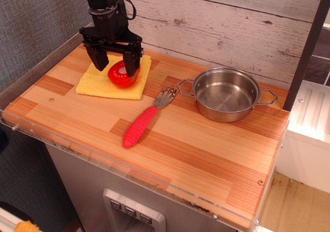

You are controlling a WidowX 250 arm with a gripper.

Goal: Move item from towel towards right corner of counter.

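Note:
The robot should next grab the red half-round item by its rounded rim (pixel 111 79) with its gripper. Then it can move the item off the yellow towel (pixel 98 82).
The red half-round item (pixel 120 75) lies on the yellow towel (pixel 98 82) at the back left of the wooden counter (pixel 206 144), with its flat dotted face turned up. My gripper (pixel 116 68) hangs straight above it, open. Its two black fingers (pixel 99 59) straddle the item, and the right finger stands in front of the item's right side. I cannot tell whether that finger touches the item. The left finger is clear of it.
A red-handled fork (pixel 142 123) lies in the middle of the counter. A steel pot (pixel 225 94) with two handles stands at the back right. A wooden plank wall runs behind. The counter's clear plastic edge (pixel 129 172) runs along the front.

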